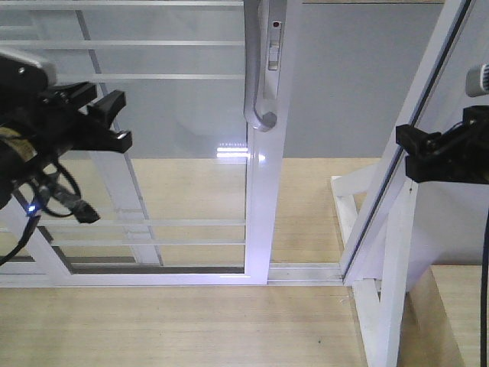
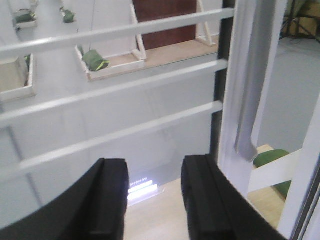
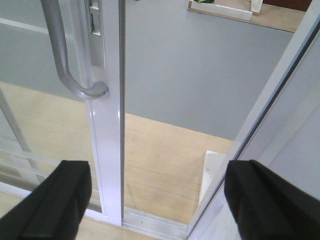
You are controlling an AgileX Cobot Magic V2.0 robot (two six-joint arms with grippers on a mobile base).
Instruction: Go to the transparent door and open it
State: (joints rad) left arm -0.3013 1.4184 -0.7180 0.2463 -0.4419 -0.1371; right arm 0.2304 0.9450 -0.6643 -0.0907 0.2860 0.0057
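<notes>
My left gripper is next to grab the transparent door (image 1: 176,122) by the curved grey handle's long upright bar (image 1: 253,57) and slide the door further open.
The transparent door (image 1: 176,122) is a clear glass panel with thin white horizontal bars in a white frame. Its right stile (image 1: 265,206) carries a curved grey handle (image 1: 258,84). A gap shows between this stile and the slanted frame to its right. My left gripper (image 1: 107,118) is open in front of the glass, left of the handle. In the left wrist view the left gripper (image 2: 154,167) holds nothing, and the handle (image 2: 248,100) hangs up to the right. My right gripper (image 3: 157,175) is open wide and empty, below and right of the handle (image 3: 60,55).
A handle-less white-framed glass panel (image 1: 416,107) leans at the right on a white wooden stand (image 1: 386,298). The floor track (image 1: 306,272) runs between door and stand. Beyond the glass lie a grey floor, white frames and green bags (image 2: 95,60).
</notes>
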